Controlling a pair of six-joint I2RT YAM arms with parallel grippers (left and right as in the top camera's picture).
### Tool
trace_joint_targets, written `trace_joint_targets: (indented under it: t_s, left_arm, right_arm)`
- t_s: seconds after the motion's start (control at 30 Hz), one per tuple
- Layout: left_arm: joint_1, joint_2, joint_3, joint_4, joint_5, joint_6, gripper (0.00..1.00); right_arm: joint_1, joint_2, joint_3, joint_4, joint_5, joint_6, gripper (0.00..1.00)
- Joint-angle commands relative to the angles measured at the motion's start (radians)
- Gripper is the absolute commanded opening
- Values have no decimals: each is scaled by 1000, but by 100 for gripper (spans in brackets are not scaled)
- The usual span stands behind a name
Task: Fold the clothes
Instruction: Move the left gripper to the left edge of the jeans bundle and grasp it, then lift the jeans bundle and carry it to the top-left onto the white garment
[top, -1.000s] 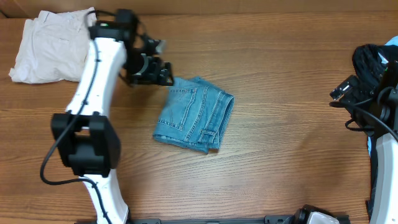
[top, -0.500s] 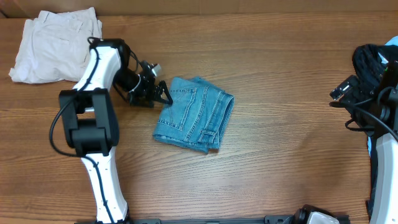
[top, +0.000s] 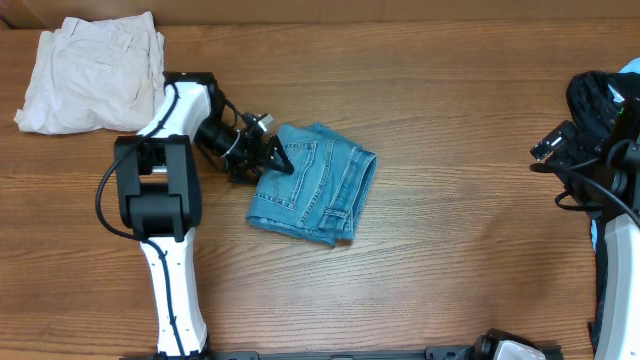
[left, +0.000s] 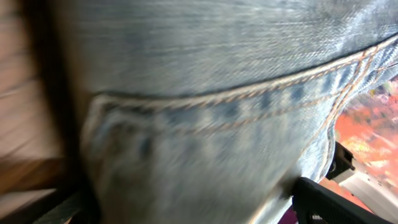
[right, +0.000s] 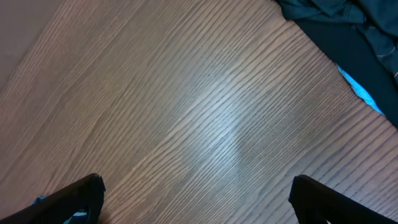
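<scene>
My left gripper picks up the jeans by their back-pocket edge (top: 284, 162) (left: 180, 138) next. Then I stack the jeans, still folded, on the cream-white garment.
The light blue jeans (top: 315, 185) lie folded into a compact rectangle at the middle of the table, back pocket stitching facing up. My left gripper (top: 272, 160) is low at the jeans' upper left edge, jaws apart. In the left wrist view, blurred denim (left: 205, 93) with an orange-stitched seam fills the frame between the spread fingers (left: 186, 208). The fingers do not pinch any layer yet. My right gripper (top: 545, 152) is open and empty at the far right, over bare wood (right: 196, 193).
A cream-white folded garment (top: 85, 70) lies at the back left corner. A black garment (top: 600, 95) is heaped at the right edge, beside the right arm; it also shows in the right wrist view (right: 348, 25). Wood table (top: 450, 250) surrounds the jeans.
My left gripper has dropped and moved right, from just off the jeans' top left corner onto their left edge. The jeans and the right arm have not moved.
</scene>
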Motion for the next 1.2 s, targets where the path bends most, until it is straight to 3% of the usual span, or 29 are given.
trace_joint_targets:
  t_s: [0.0, 0.13, 0.2, 0.3, 0.37, 0.63, 0.8, 0.93, 1.17]
  left_arm:
    - [-39, 54, -6, 15, -1, 34, 98]
    - [-53, 56, -6, 17, -2, 34, 94]
    - [-55, 56, -6, 21, -2, 34, 81]
    - [-58, 56, -6, 41, -1, 34, 47]
    - [-59, 56, -6, 58, 0, 33, 7]
    - [-58, 56, -1, 167, 76, 13, 4]
    - [-6, 56, 34, 327, 72, -108, 4]
    - [54, 56, 101, 442, -51, -201, 4]
    - [119, 56, 223, 556, -291, -201, 4]
  right_arm:
    - [-3, -2, 13, 5, 13, 5, 100]
    - [-3, -2, 13, 5, 13, 5, 100]
    - [-3, -2, 13, 5, 13, 5, 100]
    - [-3, -2, 13, 5, 13, 5, 100]
    - [-3, -2, 13, 5, 13, 5, 100]
    - [-3, -2, 13, 5, 13, 5, 100]
    - [-3, -2, 13, 5, 13, 5, 100]
    - [-3, -2, 13, 5, 13, 5, 100]
    - [-3, -2, 13, 5, 13, 5, 100]
